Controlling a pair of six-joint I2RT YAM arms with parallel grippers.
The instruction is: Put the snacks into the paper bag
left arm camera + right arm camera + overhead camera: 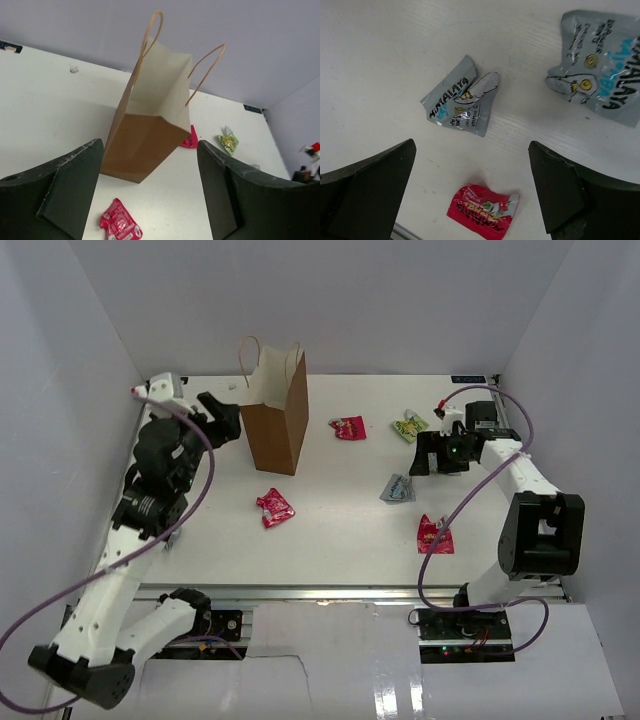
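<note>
The snack needs to go in the paper bag [277, 418], so my right gripper will next grab the silver-grey packet by its creased middle [398, 489].
The brown paper bag [277, 418] [145, 145] stands upright at the back left, its mouth open and its two cord handles up. My left gripper [225, 418] [150, 143] hangs open and empty just left of the bag. A red snack [275, 507] [120, 223] lies in front of the bag. Another red snack [348, 427] [189, 140] and a yellow-green one [409, 426] [228, 143] lie to its right. My right gripper [437, 462] [472, 144] is open and empty above the table. Near it lie two silver-blue snacks [462, 97] [600, 90] and a red one [435, 535] [482, 211].
White walls close in the table [340, 540] at the back and on both sides. A metal rail [330, 592] runs along the near edge. A purple cable [470, 495] loops from the right arm over the table's right part.
</note>
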